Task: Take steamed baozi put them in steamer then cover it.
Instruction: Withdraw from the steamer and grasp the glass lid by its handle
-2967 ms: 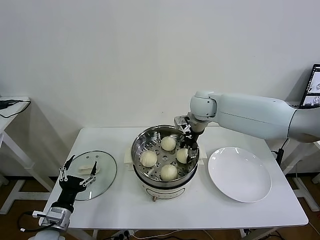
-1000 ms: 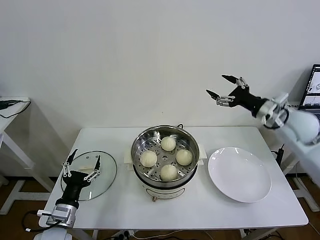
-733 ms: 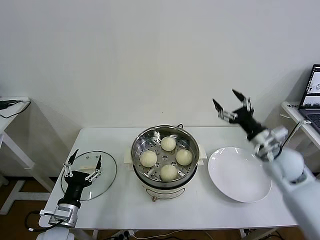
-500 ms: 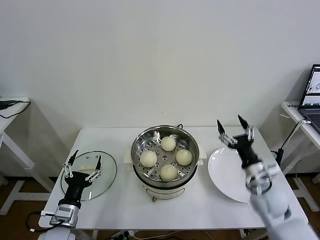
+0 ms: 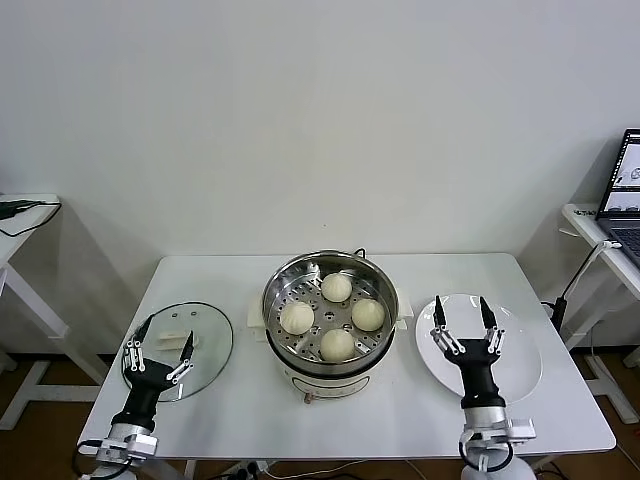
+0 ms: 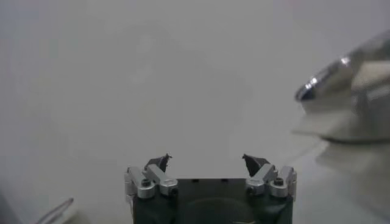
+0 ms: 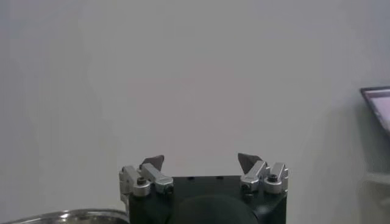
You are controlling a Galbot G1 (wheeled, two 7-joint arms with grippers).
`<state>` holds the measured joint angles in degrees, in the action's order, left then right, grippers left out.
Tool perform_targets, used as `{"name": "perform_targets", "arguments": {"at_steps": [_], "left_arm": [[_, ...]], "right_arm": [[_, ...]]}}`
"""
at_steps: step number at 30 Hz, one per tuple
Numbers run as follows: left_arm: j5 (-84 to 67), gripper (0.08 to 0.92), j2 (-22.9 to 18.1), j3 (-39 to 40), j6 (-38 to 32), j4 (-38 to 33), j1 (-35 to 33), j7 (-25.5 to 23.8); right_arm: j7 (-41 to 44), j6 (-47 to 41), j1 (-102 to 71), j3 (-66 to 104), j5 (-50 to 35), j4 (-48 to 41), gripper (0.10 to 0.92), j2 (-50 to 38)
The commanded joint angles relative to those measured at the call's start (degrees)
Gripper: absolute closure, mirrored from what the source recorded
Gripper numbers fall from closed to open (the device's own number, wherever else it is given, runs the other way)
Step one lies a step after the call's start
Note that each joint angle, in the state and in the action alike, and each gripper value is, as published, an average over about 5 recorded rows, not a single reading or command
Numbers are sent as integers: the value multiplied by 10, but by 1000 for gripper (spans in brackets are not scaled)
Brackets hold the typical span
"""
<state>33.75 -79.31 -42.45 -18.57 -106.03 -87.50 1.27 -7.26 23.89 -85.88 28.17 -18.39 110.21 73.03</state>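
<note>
The left gripper grabs the glass lid by its white handle next. Then the lid goes over the steamer to cover it.
Several off-white steamed baozi lie on the perforated tray inside the steel steamer at the middle of the table. The pot has no cover on it. The round glass lid with a white handle rests flat on the table to the pot's left. My left gripper stands open and empty, pointing up, at the lid's near edge. My right gripper is open and empty too, pointing up in front of the white plate. Both wrist views face the wall, with the left gripper and the right gripper wide apart.
The white plate lies bare on the table right of the steamer. A side table stands at the far left and a laptop at the far right. The steamer's rim shows in the left wrist view.
My right arm rose from the steamer and moved right to the table's near edge in front of the plate, fingers up. The left gripper sank slightly by the lid.
</note>
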Motion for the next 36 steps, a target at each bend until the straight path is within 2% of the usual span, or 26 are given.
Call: {"name": "perform_targets", "arguments": {"at_steps": [1, 4, 10, 36], "left_arm": [[400, 177, 18, -22, -96, 163, 27, 149], [460, 177, 21, -31, -87, 198, 51, 173], [499, 177, 26, -47, -71, 235, 93, 182], [521, 177, 34, -34, -29, 334, 224, 176]], "right_arm": [[-17, 29, -41, -8, 46, -1, 203, 54], [-16, 29, -39, -11, 48, -7, 203, 55], [-13, 26, -36, -13, 50, -12, 203, 58], [-7, 39, -28, -18, 71, -32, 203, 67]]}}
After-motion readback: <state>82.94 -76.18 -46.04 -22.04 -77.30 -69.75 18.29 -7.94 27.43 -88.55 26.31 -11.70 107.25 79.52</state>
